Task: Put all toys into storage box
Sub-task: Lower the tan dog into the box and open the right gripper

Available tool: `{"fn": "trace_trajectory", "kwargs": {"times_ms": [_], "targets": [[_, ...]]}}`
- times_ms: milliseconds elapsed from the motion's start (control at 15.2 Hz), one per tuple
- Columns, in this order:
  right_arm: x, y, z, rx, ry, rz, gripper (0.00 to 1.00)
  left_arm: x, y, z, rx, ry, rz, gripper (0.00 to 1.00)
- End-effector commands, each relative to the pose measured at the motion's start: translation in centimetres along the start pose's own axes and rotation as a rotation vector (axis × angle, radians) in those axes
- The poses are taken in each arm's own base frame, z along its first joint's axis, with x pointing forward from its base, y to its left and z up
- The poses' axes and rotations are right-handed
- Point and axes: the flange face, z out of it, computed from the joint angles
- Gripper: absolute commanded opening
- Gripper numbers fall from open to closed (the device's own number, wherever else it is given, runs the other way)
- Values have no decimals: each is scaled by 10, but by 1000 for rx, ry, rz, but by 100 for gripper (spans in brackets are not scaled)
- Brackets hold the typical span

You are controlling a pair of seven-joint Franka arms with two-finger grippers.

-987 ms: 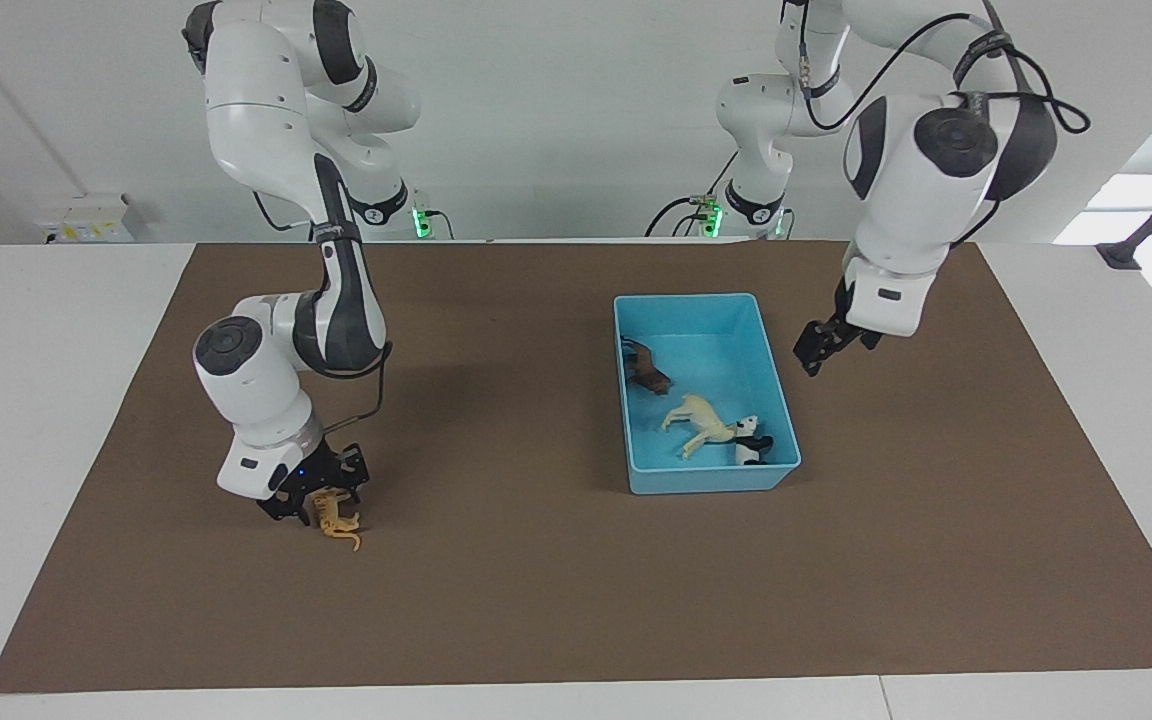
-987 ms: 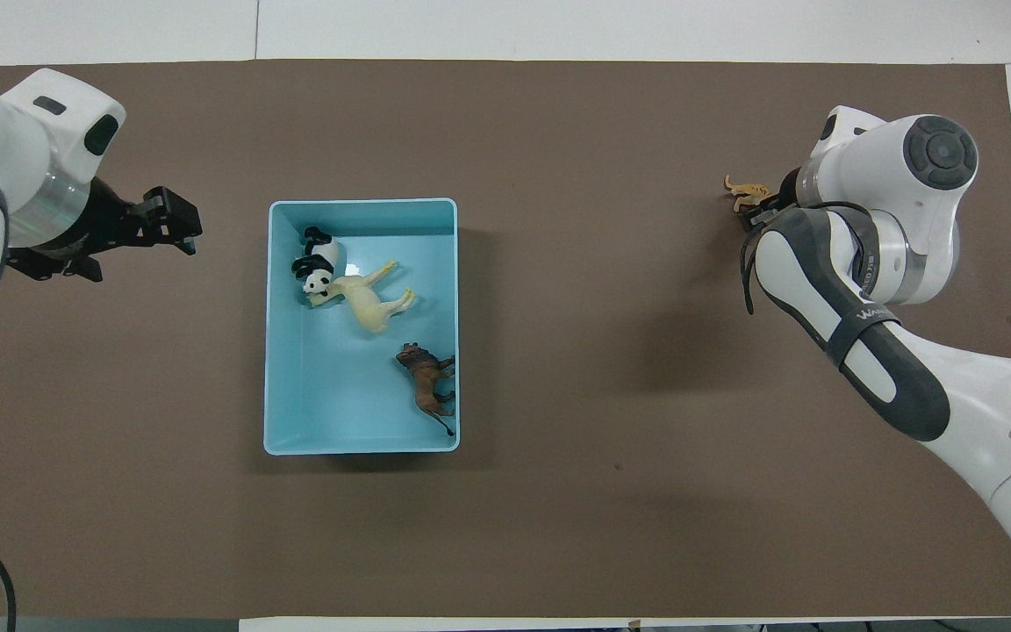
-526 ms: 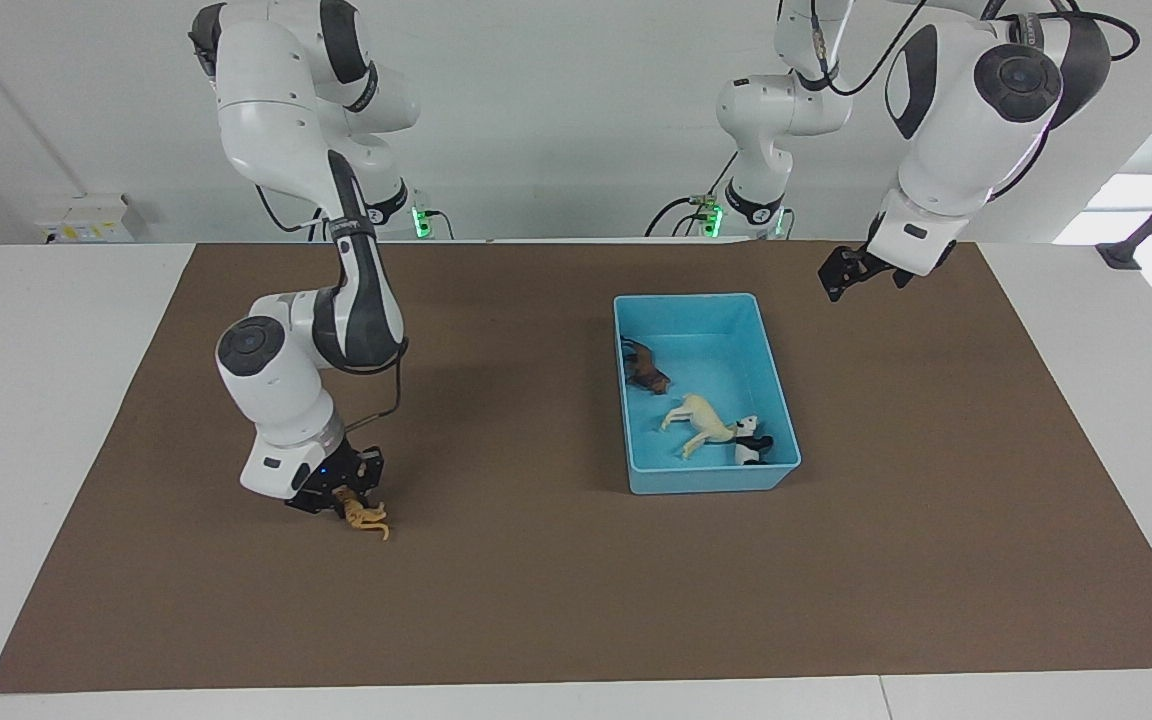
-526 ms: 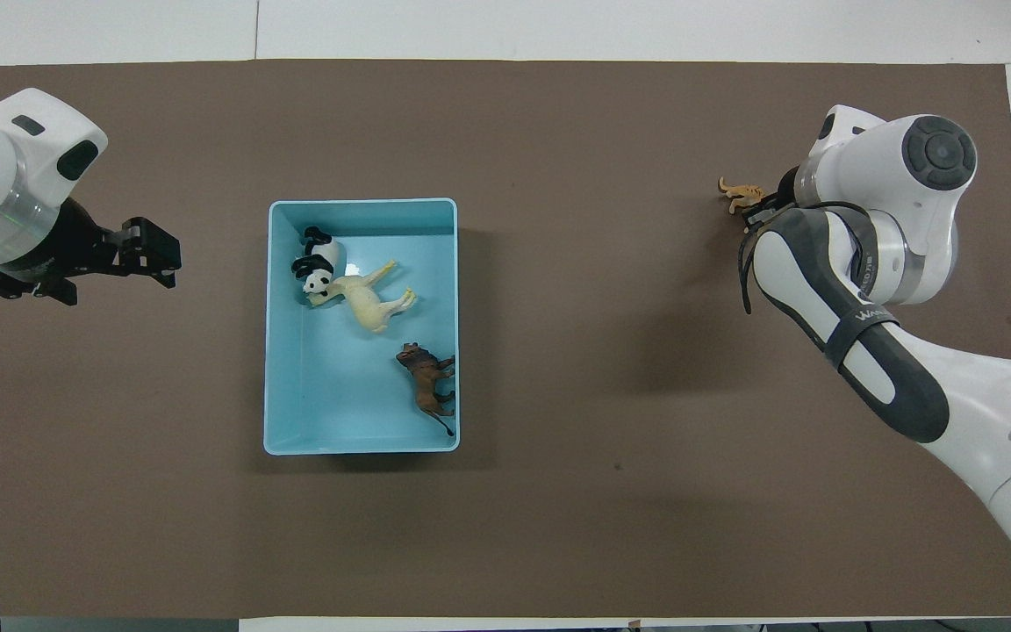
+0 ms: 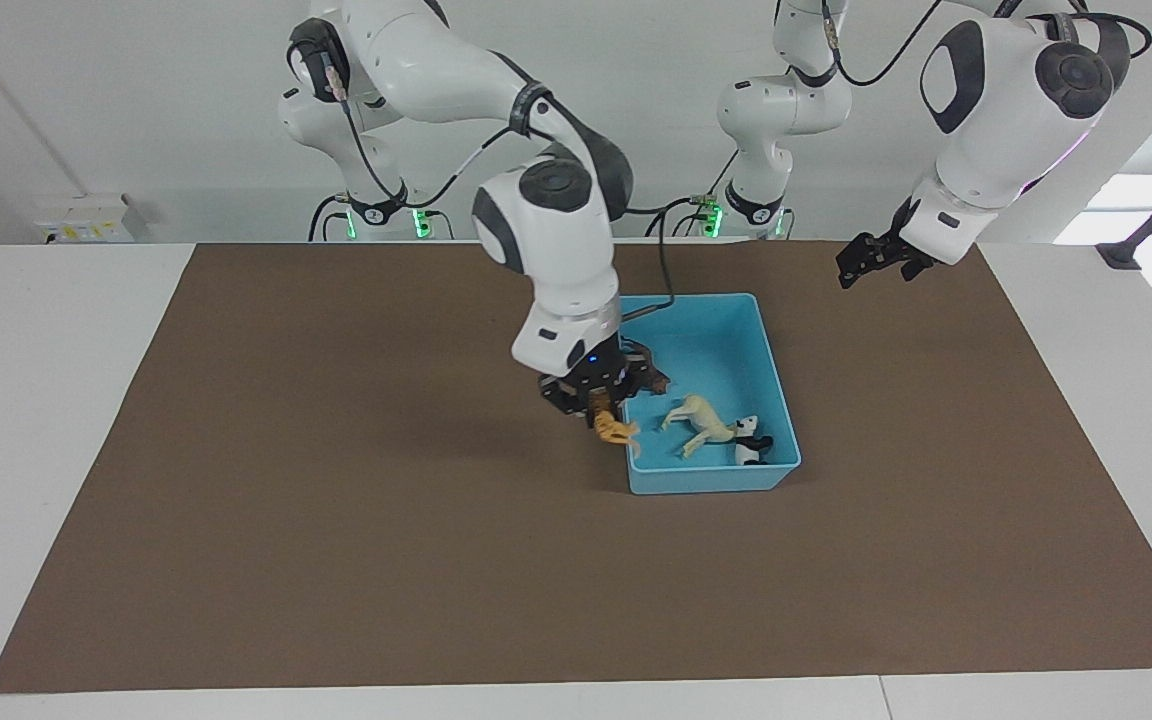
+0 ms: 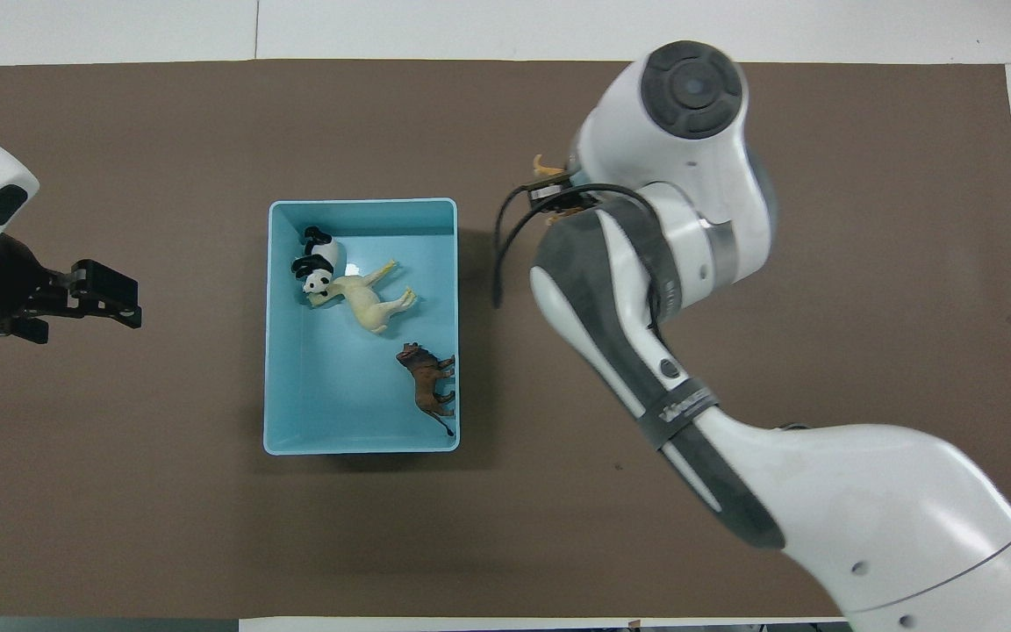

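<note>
The orange tiger is hanging short of the light blue storage box [image 5: 696, 305], so my right gripper should move it about 10 cm across, over the box, and about 8 cm down before letting go.
The light blue storage box [image 5: 696, 305] [image 6: 361, 204] holds a cream-white horse [image 5: 701, 420] [image 6: 369, 303], a black-and-white panda [image 5: 753, 441] [image 6: 317, 263] and a dark brown maned animal [image 6: 425, 386]. In the facing view the right gripper mostly hides the maned animal. My right gripper [image 5: 604, 412] [image 6: 558, 189] is shut on the orange tiger [image 5: 616, 431] [image 6: 544, 165]. It hangs in the air by the box wall toward the right arm's end. My left gripper [image 5: 856, 265] [image 6: 115, 297] is open and holds nothing, raised over the mat at the left arm's end.
A brown mat [image 5: 336, 550] [image 6: 207, 544] covers most of the white table [image 5: 56, 400]. The right arm's forearm [image 6: 646, 351] stretches over the mat beside the box and hides that strip from above.
The right arm lifted the tiger off the mat at its own end and carried it across to the box. The left gripper rose and drew away from the box.
</note>
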Motion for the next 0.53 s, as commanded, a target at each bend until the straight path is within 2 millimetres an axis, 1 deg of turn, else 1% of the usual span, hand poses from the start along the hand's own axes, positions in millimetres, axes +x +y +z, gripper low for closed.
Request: {"fn": "trace_trajectory", "kwargs": {"times_ms": [0,66,132,197,263,329,395,461], "targets": [[-25,-45,47,63,28,-23,0,7,11,5,-11,-6,70,100],[-40,-45,72,61,37,-31,0,6,13,4,-10,-15,73,100],[-58,-51,84,67,33,-32,7,5,12,1,-8,-18,70,100],[-68,-53,84,62,28,-16,91,0,11,1,-5,-24,72,100],[-69,-55,81,61,20,37,100,-1,11,0,-3,-30,73,100],[-69,-58,78,58,11,97,100,-2,11,2,-3,-30,73,100],[-74,-71,71,57,-3,131,100,-2,13,3,-2,-29,79,100],[-74,-74,67,44,-21,162,100,-4,14,4,-1,-30,83,100]]}}
